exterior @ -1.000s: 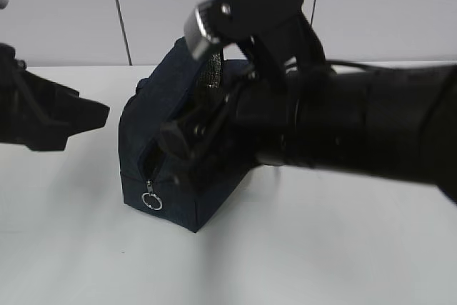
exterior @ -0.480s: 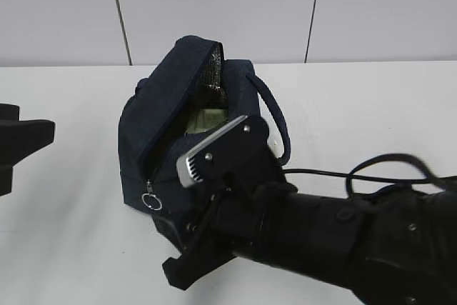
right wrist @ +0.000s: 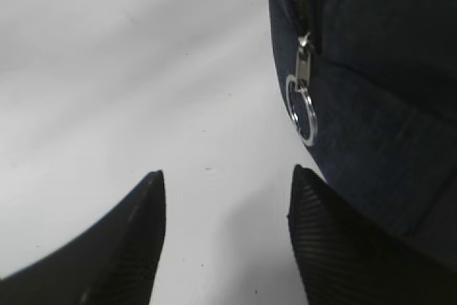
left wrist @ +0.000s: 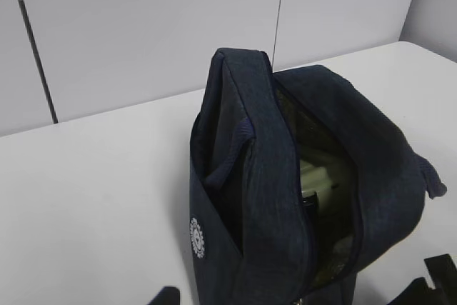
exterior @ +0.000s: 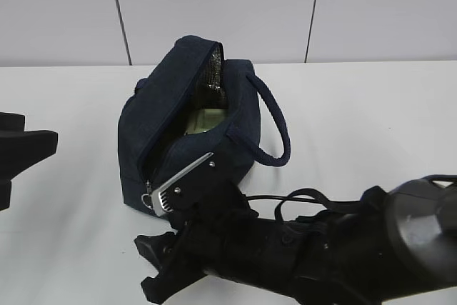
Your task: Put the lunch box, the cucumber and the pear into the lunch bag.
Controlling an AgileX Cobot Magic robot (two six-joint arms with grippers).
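My right gripper is going to grab the zipper pull next by its silver ring, which hangs free. The slider sits tight between folds of navy cloth.
The navy lunch bag stands on the white table with its top zipper open. Inside it I see the pale green lid of the lunch box, also in the left wrist view. The cucumber and the pear are out of view. My right gripper is open and empty, low over the table just in front of the bag. In the right wrist view its fingers stand apart below the silver zipper ring. My left gripper is open and empty, left of the bag.
The bag's looped handle hangs on its right side. The right arm and its cable lie across the front right of the table. A white panelled wall stands behind the table.
My right arm has come out from over the bag and dropped down to the table in front of it. The left gripper has drawn back to the left.
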